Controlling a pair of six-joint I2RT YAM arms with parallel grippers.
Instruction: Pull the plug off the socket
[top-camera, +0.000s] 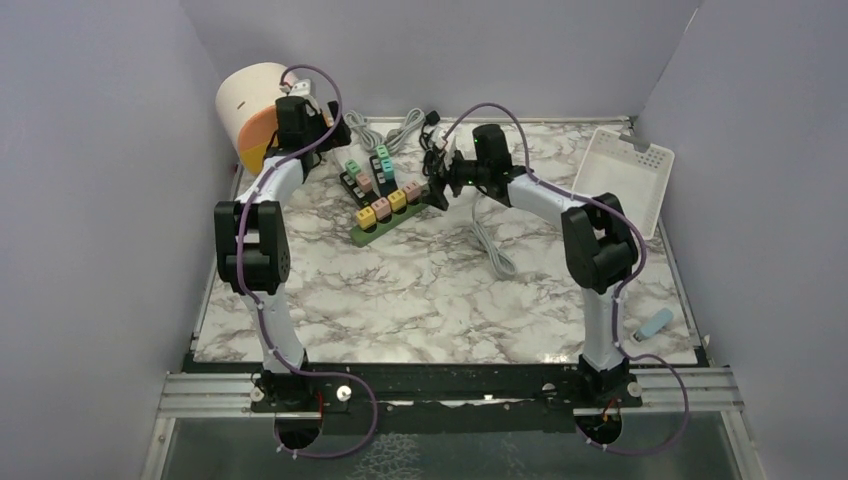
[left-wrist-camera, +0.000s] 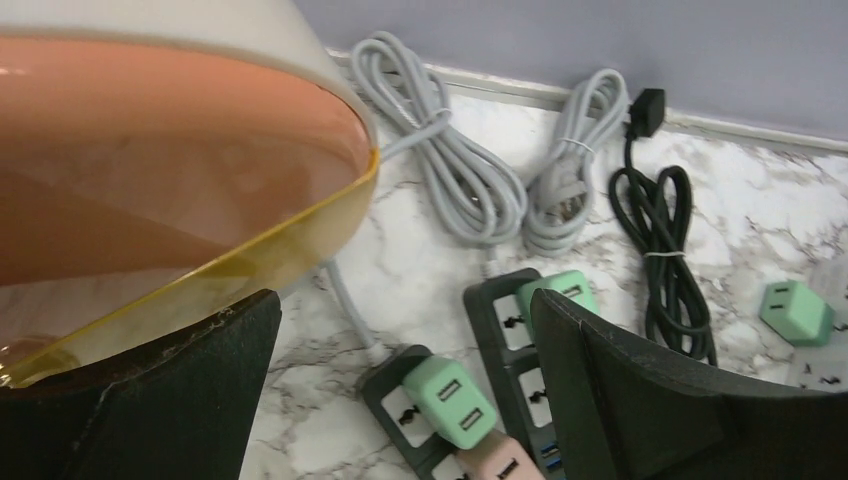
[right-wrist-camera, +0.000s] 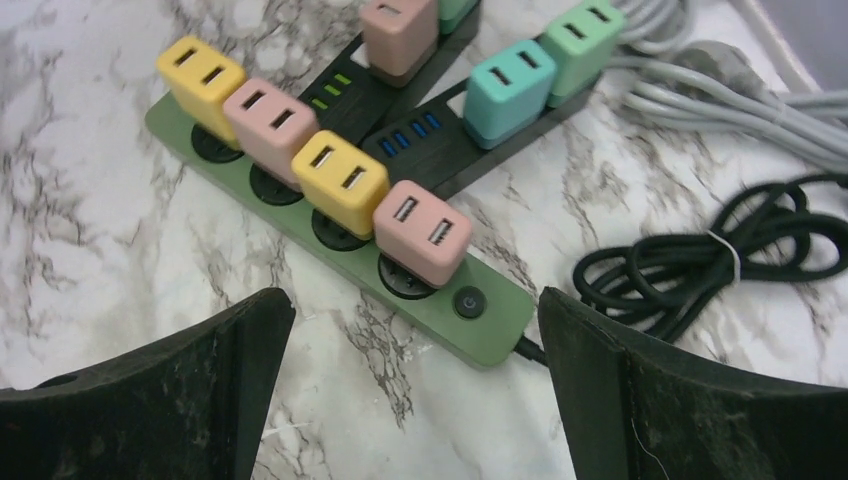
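The right gripper should next grip the pink plug nearest the switch (top-camera: 412, 190) (right-wrist-camera: 423, 233) by its long sides to pull it off the socket, and this leaves the yellow plug free.
A green power strip (right-wrist-camera: 485, 325) lies on the marble table with yellow, pink, yellow and pink plugs in a row. The nearest pink plug (right-wrist-camera: 422, 232) sits just beyond my right gripper (right-wrist-camera: 415, 330), which is open and empty above the strip's switch end (top-camera: 438, 190). Two black strips (top-camera: 362, 178) lie behind it. My left gripper (left-wrist-camera: 402, 330) is open and empty over them (top-camera: 335, 135). A mint green plug (left-wrist-camera: 450, 400) stands in the left black strip between the jaws. A second green plug (left-wrist-camera: 562, 290) is partly hidden by the right finger (left-wrist-camera: 640, 400).
A cream and orange round container (left-wrist-camera: 150, 150) is close on the left gripper's left side. Coiled grey cables (left-wrist-camera: 470, 170) and a black cable (left-wrist-camera: 660, 240) lie at the back wall. A green plug (left-wrist-camera: 795, 312) sits in a white power strip to the right. A white tray (top-camera: 625, 175) leans at right.
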